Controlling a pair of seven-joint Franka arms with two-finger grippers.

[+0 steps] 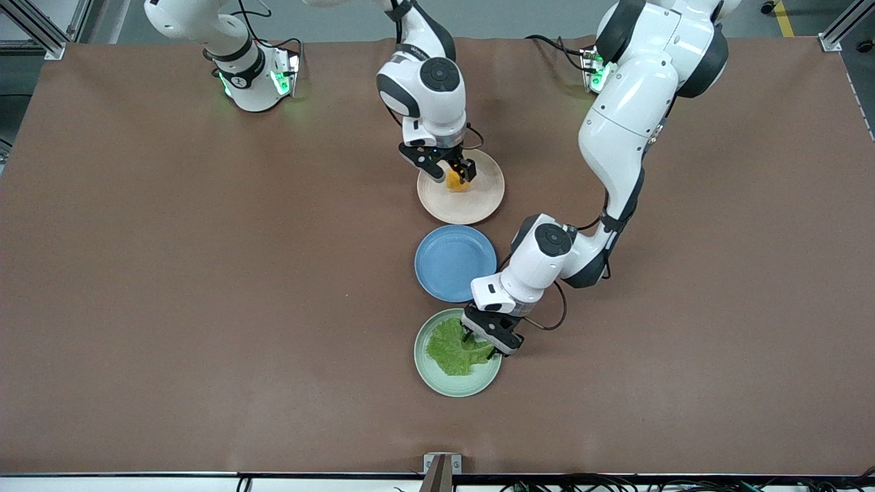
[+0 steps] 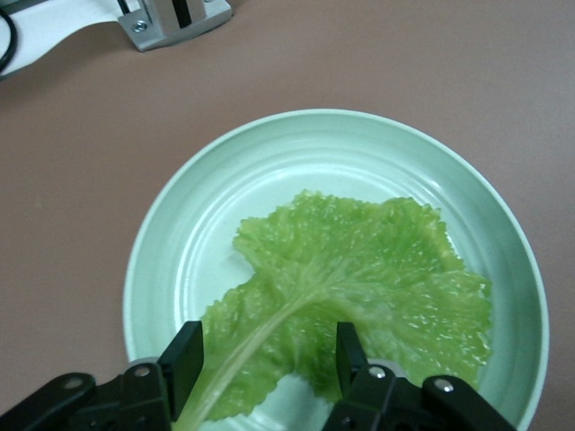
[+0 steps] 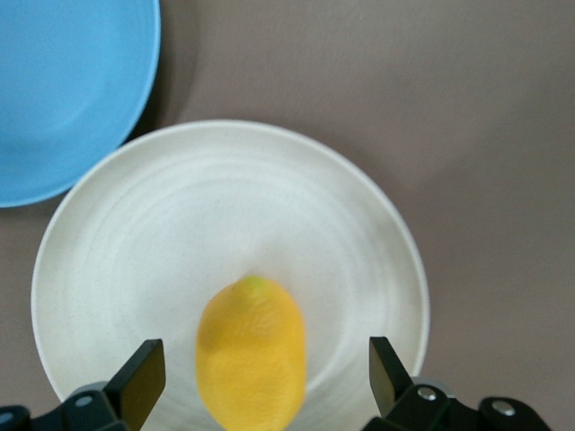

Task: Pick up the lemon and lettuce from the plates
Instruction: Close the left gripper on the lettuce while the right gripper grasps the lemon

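Observation:
Next, my right gripper grabs the lemon by its rounded middle (image 1: 456,181), to pick the lemon from the pale beige plate (image 1: 482,201).
The yellow-orange lemon (image 1: 456,182) lies on the pale beige plate (image 1: 482,201). My right gripper (image 1: 452,173) is open and low over it, one finger on each side with gaps; the right wrist view shows the lemon (image 3: 252,355), plate (image 3: 180,224) and gripper (image 3: 260,375). The green lettuce (image 1: 450,350) lies on the mint green plate (image 1: 441,384). My left gripper (image 1: 487,342) is open, its fingers astride the leaf's paler stem end; the left wrist view shows the lettuce (image 2: 359,269), plate (image 2: 175,242) and gripper (image 2: 266,359).
An empty blue plate (image 1: 454,263) sits between the two plates, also in the right wrist view (image 3: 63,81). A metal bracket (image 1: 441,466) sits at the table edge nearest the front camera. Brown tabletop (image 1: 205,273) surrounds the plates.

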